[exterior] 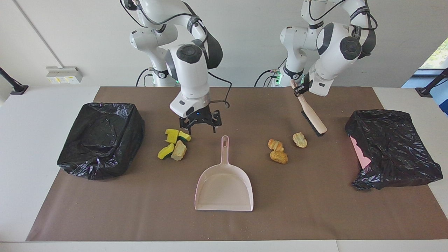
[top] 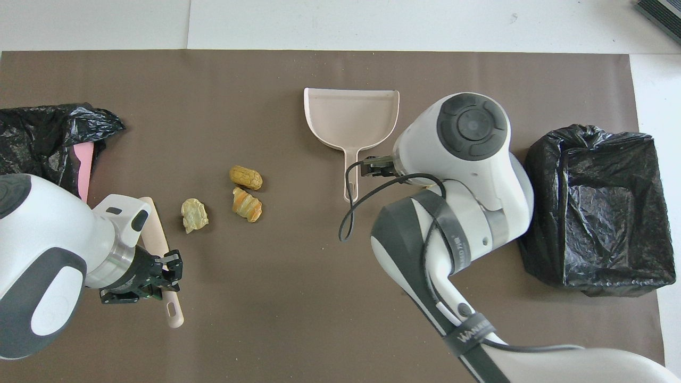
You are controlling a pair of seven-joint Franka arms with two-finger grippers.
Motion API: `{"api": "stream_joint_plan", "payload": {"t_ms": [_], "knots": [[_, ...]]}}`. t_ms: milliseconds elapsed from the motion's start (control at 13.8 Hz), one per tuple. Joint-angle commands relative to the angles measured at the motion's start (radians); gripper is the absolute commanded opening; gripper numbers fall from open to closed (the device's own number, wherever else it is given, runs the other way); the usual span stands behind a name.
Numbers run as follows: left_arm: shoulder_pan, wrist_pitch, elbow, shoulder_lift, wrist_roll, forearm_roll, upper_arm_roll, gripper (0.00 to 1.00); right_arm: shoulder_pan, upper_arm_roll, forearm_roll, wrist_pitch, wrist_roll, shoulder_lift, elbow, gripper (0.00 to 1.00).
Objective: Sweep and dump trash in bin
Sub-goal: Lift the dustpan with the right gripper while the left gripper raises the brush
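Note:
Next, my right gripper grabs the dustpan by its narrow handle (top: 351,171), since the dustpan's scoop spreads far wider than my fingers.
Yellow sponge wedges (exterior: 171,139) and a beige chunk (exterior: 179,150) lie in a heap toward the right arm's end; the right arm hides them in the overhead view. Two golden-brown pastry pieces (exterior: 277,151) (top: 246,191) and a pale beige chunk (exterior: 300,140) (top: 194,214) lie toward the left arm's end. The pink dustpan (exterior: 224,185) (top: 351,117) lies between the two groups, handle toward the robots. My right gripper (exterior: 199,126) is open and empty, over the mat between the sponges and the dustpan's handle. My left gripper (exterior: 300,90) (top: 158,279) is shut on a wooden brush (exterior: 313,119) (top: 157,239), whose bristle end is down by the beige chunk.
A bin lined with a black bag (exterior: 101,140) (top: 601,207) stands at the right arm's end. A second black-bagged bin (exterior: 388,147) (top: 48,133) with pink showing stands at the left arm's end. A brown mat (exterior: 140,210) covers the table.

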Motion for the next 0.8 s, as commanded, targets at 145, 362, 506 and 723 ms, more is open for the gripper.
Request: {"api": "stream_joint_plan", "payload": {"t_ms": [145,362,506,723], "knots": [[-0.008,0.154,-0.155,-0.001,-0.056,-0.010,-0.018,0.00,0.021,0.008,0.046,0.141,0.075,0.194,0.126,1.00],[-0.010,0.196,-0.164,0.026,-0.057,-0.062,-0.018,0.00,0.027,0.008,0.051,0.173,0.067,0.216,0.114,1.00],[-0.059,0.206,-0.163,0.026,-0.062,-0.128,-0.021,0.00,0.025,0.009,0.049,0.172,0.056,0.214,0.094,1.00],[-0.200,0.286,-0.157,0.029,-0.233,-0.181,-0.021,0.00,0.018,0.014,0.049,0.167,0.023,0.214,0.097,0.28]]}}
